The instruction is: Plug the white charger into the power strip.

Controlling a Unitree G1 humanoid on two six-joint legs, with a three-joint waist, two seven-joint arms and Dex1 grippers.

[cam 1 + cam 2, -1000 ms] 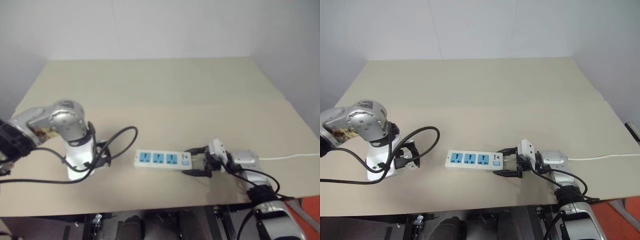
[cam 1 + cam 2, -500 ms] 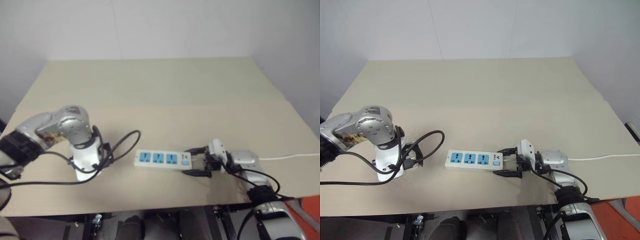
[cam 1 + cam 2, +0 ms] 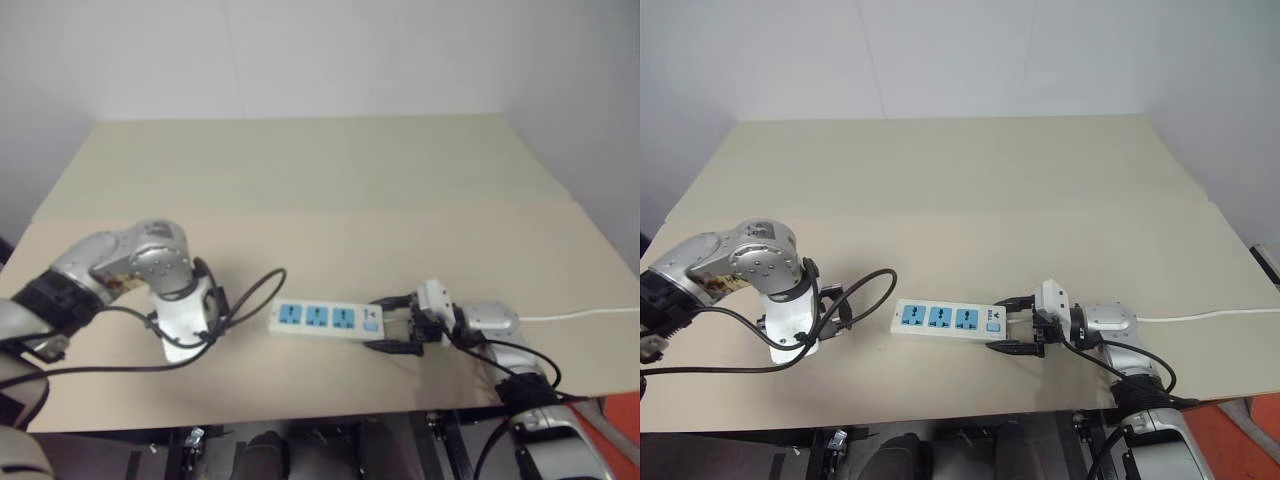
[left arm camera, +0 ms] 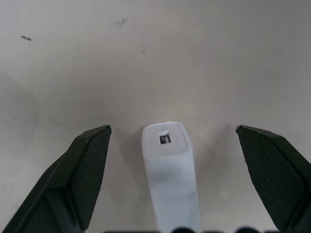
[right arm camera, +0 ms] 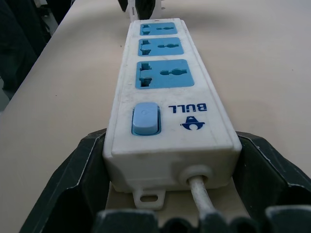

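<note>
I need to close my left gripper now: its fingers reach down on both sides of the white charger (image 4: 170,179) above the table.
The white charger (image 4: 170,179) stands on the table between the wide-apart fingers of my left gripper (image 4: 172,127), which points straight down over it and is open. In the head views that gripper (image 3: 795,340) hangs left of the power strip (image 3: 945,318), and its housing hides the charger. The strip lies flat with three blue sockets facing up and a blue switch (image 5: 145,118) at its right end. My right gripper (image 3: 995,324) lies level, its two fingers pressed against both sides of the switch end (image 5: 172,160).
The strip's thin white cord (image 3: 1210,316) runs off to the right over the beige table (image 3: 970,180). A black cable loop (image 3: 868,290) from my left wrist hangs between the left gripper and the strip. The table's front edge is close below both grippers.
My left arm has swung right toward the strip and sunk closer to the table. The right gripper and the strip have not moved.
</note>
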